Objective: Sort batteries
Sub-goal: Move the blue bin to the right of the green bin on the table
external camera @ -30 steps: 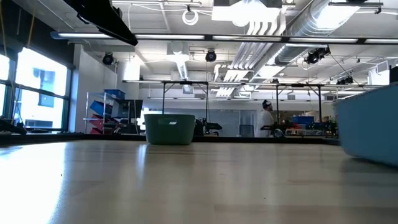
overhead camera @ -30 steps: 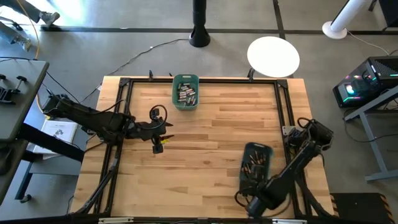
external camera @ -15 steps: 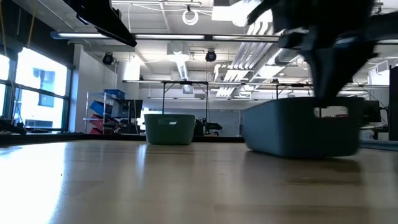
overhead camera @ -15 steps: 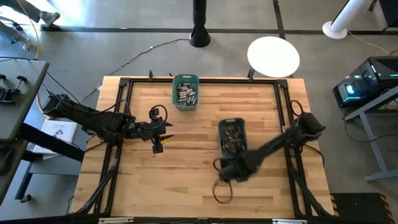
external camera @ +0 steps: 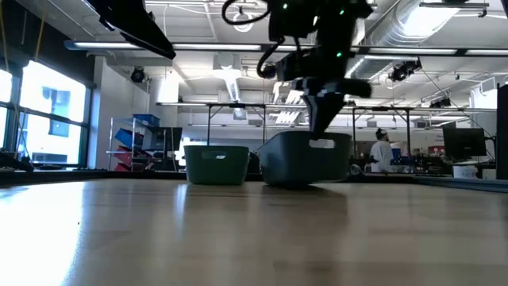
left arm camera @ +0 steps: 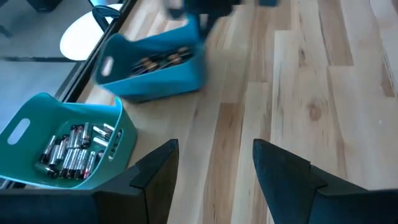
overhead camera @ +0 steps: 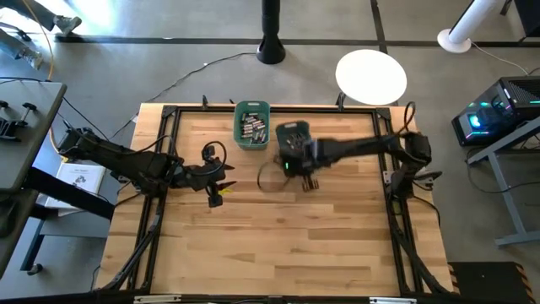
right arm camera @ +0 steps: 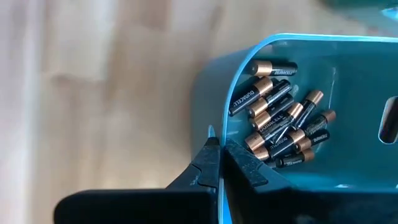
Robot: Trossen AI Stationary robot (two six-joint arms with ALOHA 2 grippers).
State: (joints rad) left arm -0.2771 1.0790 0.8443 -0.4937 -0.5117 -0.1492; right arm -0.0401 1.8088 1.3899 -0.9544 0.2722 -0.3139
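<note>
The blue bin has its far rim (overhead camera: 293, 122) short of the green bin's far rim (overhead camera: 252, 103), so it's too early to let go. My right gripper should keep hold of the blue bin and move it about 12 cm toward the table's far edge, until both rims line up.
A blue bin (overhead camera: 294, 135) holding several dark, copper-tipped batteries (right arm camera: 281, 127) is at the far middle of the table, right beside a green bin (overhead camera: 251, 125) of silvery batteries (left arm camera: 73, 152). My right gripper (overhead camera: 295, 157) is shut on the blue bin's wall. Whether the blue bin (external camera: 305, 159) touches the table, I cannot tell. My left gripper (overhead camera: 221, 187) hovers open above the left part of the table, its fingers (left arm camera: 155, 171) with nothing between them. My right gripper pinches the blue bin's end wall at its rim (right arm camera: 214, 134), near the middle, above the slot handle (right arm camera: 388, 127). One finger (right arm camera: 244, 167) is inside the bin and one outside. The fingers come from above, pointing steeply down.
A black metal frame (overhead camera: 384, 152) runs around the wooden tabletop. Bare wood lies across the middle and near part of the table. A person (external camera: 382, 151) stands far off in the room behind.
My right gripper has swung from the table's near right corner to the far middle, carrying the blue bin with it. The bin has turned only slightly and is now beside the green bin.
</note>
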